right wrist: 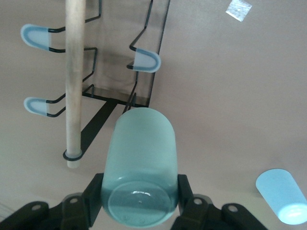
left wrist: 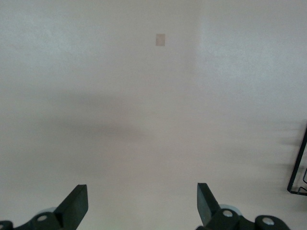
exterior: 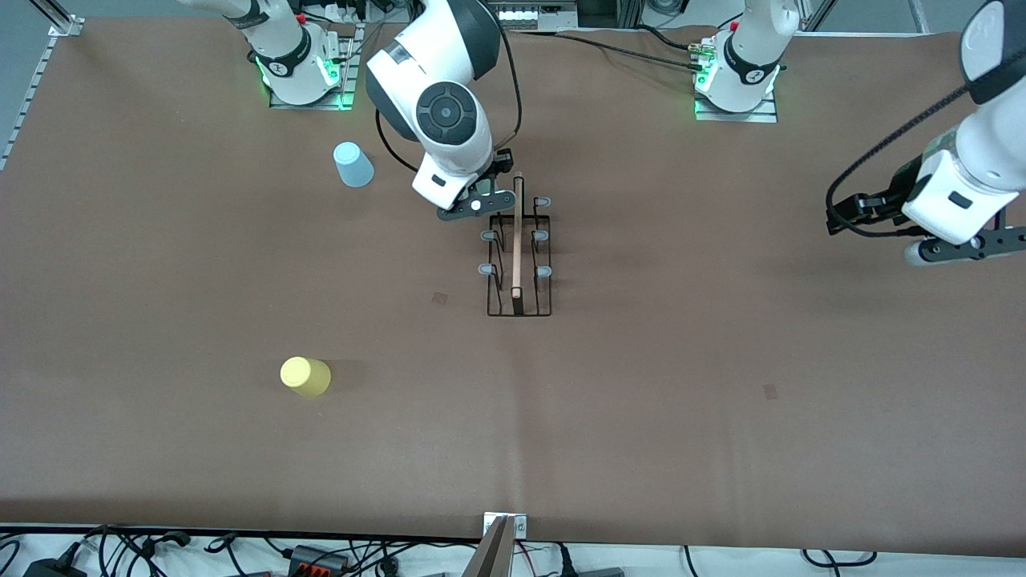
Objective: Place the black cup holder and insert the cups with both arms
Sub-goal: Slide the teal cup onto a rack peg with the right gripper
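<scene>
My right gripper now keeps hold of the cup until the cup is lower, as the cup's lower rim (right wrist: 145,112) hangs above the black cup holder's corner wire (right wrist: 129,103).
The black cup holder (exterior: 519,268) stands mid-table, its wooden rod handle (exterior: 517,240) on top and pale pegs along both sides. My right gripper (exterior: 477,210) hangs over the holder's end farthest from the front camera, and the arm hides what it grips there. In the right wrist view the right gripper (right wrist: 139,194) is shut on a pale grey-green cup (right wrist: 139,158), close above the holder (right wrist: 144,62). A light blue cup (exterior: 353,164) and a yellow cup (exterior: 305,376) rest on the table toward the right arm's end. My left gripper (exterior: 966,247) (left wrist: 141,203) waits open and empty above bare table.
A brown mat (exterior: 721,361) covers the table. Small tape marks (exterior: 770,391) (exterior: 438,298) lie on it. The holder's corner (left wrist: 298,177) shows in the left wrist view. Cables run along the table's front edge and by the arm bases.
</scene>
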{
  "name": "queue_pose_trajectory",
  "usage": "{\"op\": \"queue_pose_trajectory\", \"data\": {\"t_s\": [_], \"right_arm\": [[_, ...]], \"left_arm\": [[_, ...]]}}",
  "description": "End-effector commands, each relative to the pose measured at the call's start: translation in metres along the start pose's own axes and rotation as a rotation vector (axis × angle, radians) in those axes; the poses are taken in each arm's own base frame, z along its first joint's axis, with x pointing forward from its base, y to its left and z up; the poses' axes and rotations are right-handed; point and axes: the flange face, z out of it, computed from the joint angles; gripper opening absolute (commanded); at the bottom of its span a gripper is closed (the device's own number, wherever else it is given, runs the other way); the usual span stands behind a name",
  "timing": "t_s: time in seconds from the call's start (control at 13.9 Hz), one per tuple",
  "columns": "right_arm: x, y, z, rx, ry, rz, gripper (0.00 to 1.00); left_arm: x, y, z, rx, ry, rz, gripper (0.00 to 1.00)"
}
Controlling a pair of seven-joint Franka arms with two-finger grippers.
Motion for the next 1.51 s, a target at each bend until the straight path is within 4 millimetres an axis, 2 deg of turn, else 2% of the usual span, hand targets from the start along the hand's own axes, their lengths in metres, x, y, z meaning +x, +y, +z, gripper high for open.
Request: {"op": "queue_pose_trajectory", "data": {"t_s": [0.0, 0.43, 0.94, 1.01, 1.08, 1.22, 1.3, 1.44], "right_arm": [[0.007, -0.009, -0.004, 0.019, 0.005, 0.024, 0.24], [0.018, -0.011, 0.013, 0.012, -0.002, 0.029, 0.24], [0.031, -0.023, 0.058, -0.016, -0.010, 0.018, 0.26], [0.032, -0.023, 0.057, -0.012, 0.000, 0.017, 0.53], [0.033, -0.022, 0.057, -0.012, 0.002, 0.027, 1.00], [0.036, -0.014, 0.046, -0.008, 0.011, 0.072, 1.00], [0.035, -0.007, 0.025, 0.009, 0.035, 0.096, 1.00], [0.044, 0.030, -0.017, 0.020, 0.060, 0.183, 1.00]], "left_arm": [[-0.017, -0.002, -0.001, -0.016, 0.032, 0.006, 1.00], [-0.019, -0.001, -0.004, -0.015, 0.030, 0.006, 1.00], [-0.022, -0.002, -0.006, -0.013, 0.023, 0.006, 1.00], [-0.022, -0.002, -0.006, -0.013, 0.023, 0.006, 1.00], [-0.022, -0.002, -0.006, -0.013, 0.024, 0.006, 1.00], [-0.022, -0.001, -0.006, -0.013, 0.024, 0.003, 1.00], [-0.022, -0.001, -0.005, -0.012, 0.021, 0.003, 1.00], [-0.023, -0.001, -0.006, -0.012, 0.021, 0.004, 1.00]]}}
